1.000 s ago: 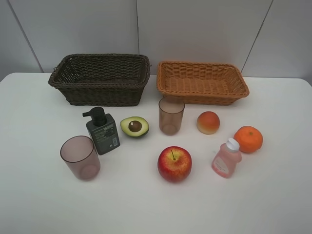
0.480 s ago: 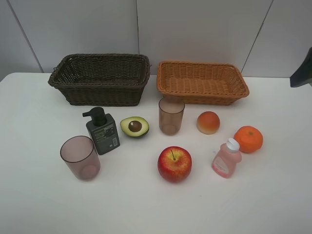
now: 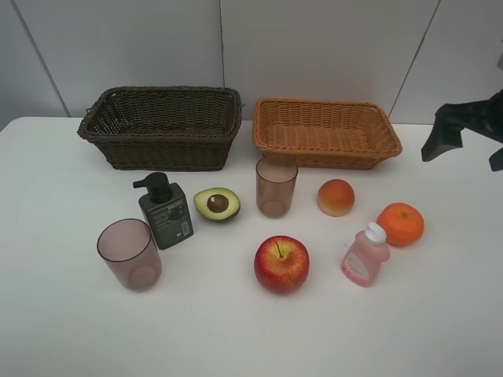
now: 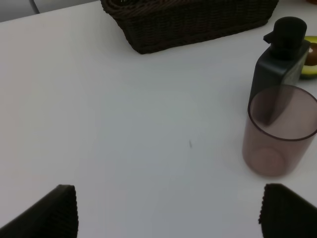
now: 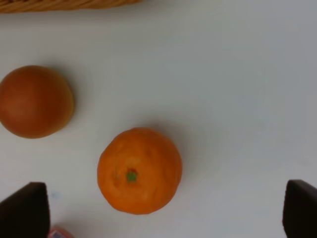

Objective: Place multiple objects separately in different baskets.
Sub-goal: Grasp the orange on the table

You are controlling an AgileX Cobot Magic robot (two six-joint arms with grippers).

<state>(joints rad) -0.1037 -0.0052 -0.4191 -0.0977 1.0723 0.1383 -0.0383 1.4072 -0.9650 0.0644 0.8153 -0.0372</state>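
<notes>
I will next grab the tangerine (image 3: 400, 224) by its round sides with my right gripper, to place it in the light tan basket (image 3: 326, 159).
On the white table, the dark brown basket (image 3: 165, 153) and the light tan basket (image 3: 326, 159) stand empty at the back. In front lie a red apple (image 3: 281, 264), tangerine (image 3: 400, 224), peach-coloured fruit (image 3: 335, 197), halved avocado (image 3: 217, 204), dark green pump bottle (image 3: 165, 214), pink bottle (image 3: 365, 256) and two mauve cups (image 3: 130, 254) (image 3: 276, 187). My right gripper (image 3: 464, 157) hangs open at the right edge, above and behind the tangerine (image 5: 139, 171). My left gripper (image 4: 168, 213) is open over bare table near a cup (image 4: 280, 131) and the pump bottle (image 4: 280, 62).
Grey wall panels rise right behind the baskets. Bare white tabletop (image 3: 236, 338) runs along the front edge and the far left. The dark basket's wall (image 4: 193, 22) shows beyond the left gripper.
The right arm has come into the exterior view from the right edge and moved leftward and lower. All objects stay where they were.
</notes>
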